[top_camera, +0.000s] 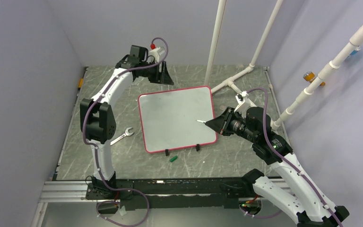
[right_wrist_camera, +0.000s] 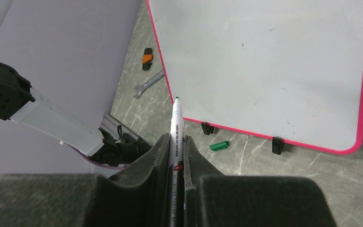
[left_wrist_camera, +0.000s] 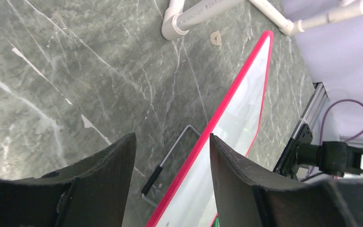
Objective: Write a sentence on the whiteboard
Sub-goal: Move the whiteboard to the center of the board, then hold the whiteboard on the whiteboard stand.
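I will hold the whiteboard steady next, and my left gripper will grab it by its far red-pink frame (top_camera: 174,90) for that. This leaves the whiteboard's blank side (top_camera: 176,119) open for writing.
The whiteboard (top_camera: 175,118) (right_wrist_camera: 264,61), white with a red-pink frame and two black clip feet, lies tilted at mid-table. Its face is blank; the sentence is not in view. My left gripper (top_camera: 163,73) (left_wrist_camera: 172,137) hangs open over the board's far left corner. The red frame (left_wrist_camera: 236,90) lies beyond its open jaws, without touching either. My right gripper (top_camera: 216,124) (right_wrist_camera: 176,138) is shut on a white marker (right_wrist_camera: 176,118) with a green tip. The marker (top_camera: 201,121) hovers over the board's right side and points left. A green cap (top_camera: 173,158) (right_wrist_camera: 219,145) lies just in front of the board.
A small wrench (top_camera: 122,136) (right_wrist_camera: 148,83) lies left of the board. White PVC pipes (top_camera: 227,82) (left_wrist_camera: 189,19) stand behind and to the right. A wire stand with a black sleeve (left_wrist_camera: 152,179) shows under the board's far edge. A small orange-and-black object (right_wrist_camera: 146,58) lies near the left wall.
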